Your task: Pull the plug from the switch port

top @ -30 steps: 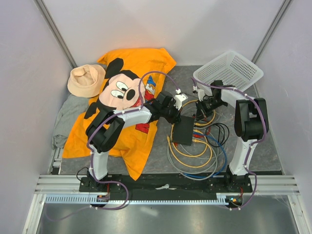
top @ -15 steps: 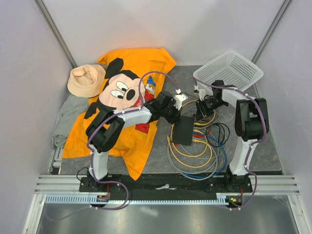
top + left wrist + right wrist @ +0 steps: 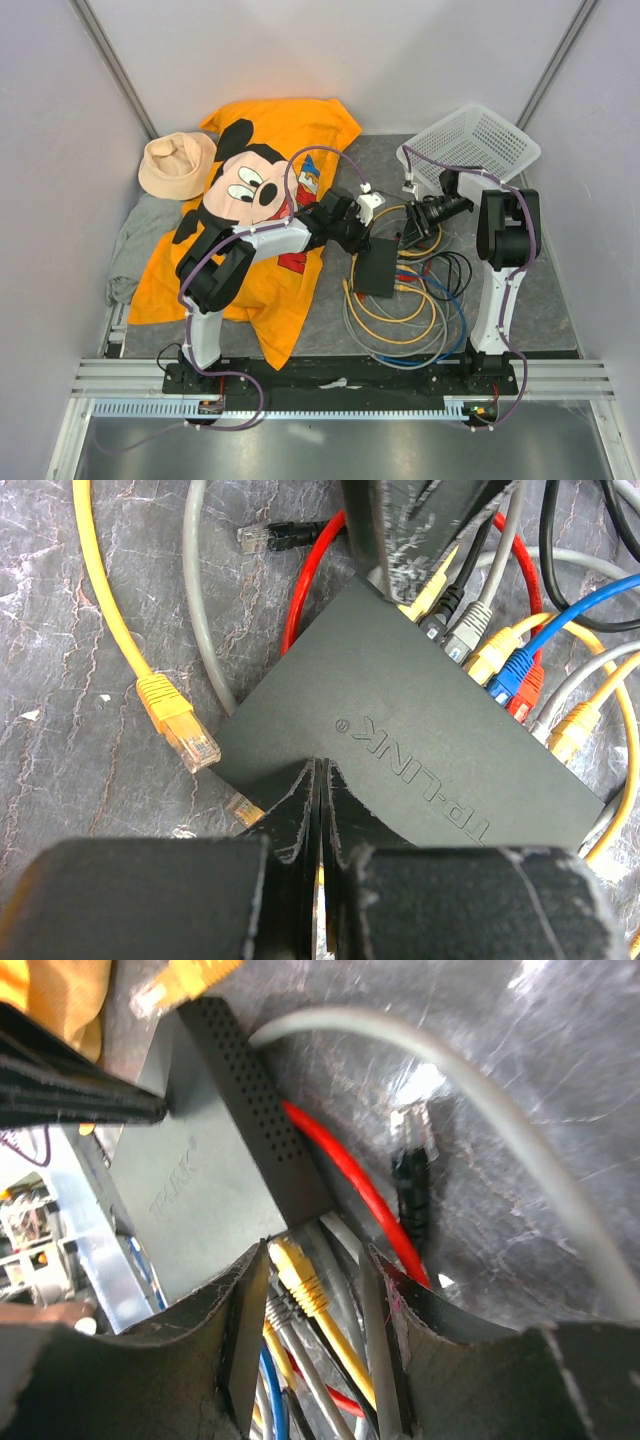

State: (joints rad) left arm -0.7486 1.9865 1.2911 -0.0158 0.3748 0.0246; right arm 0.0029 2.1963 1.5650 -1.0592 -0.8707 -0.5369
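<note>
I should next use my right gripper to grab the yellow plug by its ribbed body close to the port [image 3: 404, 252] [image 3: 301, 1280]. Then it can pull the plug from the switch.
The switch [image 3: 375, 268] is a flat black box on the grey mat, also seen in the left wrist view [image 3: 400, 740] and the right wrist view [image 3: 200, 1190]. Coloured cables enter its right long edge: yellow, grey, blue and red plugs [image 3: 500, 665]. My left gripper [image 3: 320, 765] is shut, its tips resting on the switch's top near the far-left edge [image 3: 357, 238]. My right gripper [image 3: 315, 1260] is open at the port edge [image 3: 412, 233], its jaws standing either side of a yellow plug [image 3: 298, 1272] at the switch's corner, with a grey plug beside it.
A white mesh basket [image 3: 470, 145] stands at the back right. An orange Mickey cloth [image 3: 260, 200], a beige hat [image 3: 175, 165] and a grey cloth [image 3: 135, 245] lie left. Cable coils [image 3: 400, 325] surround the switch. Loose yellow [image 3: 180, 725] and black [image 3: 412, 1175] plugs lie on the mat.
My right arm has swung and its gripper has turned and opened, staying by the switch's port edge. The left arm and the switch have not moved.
</note>
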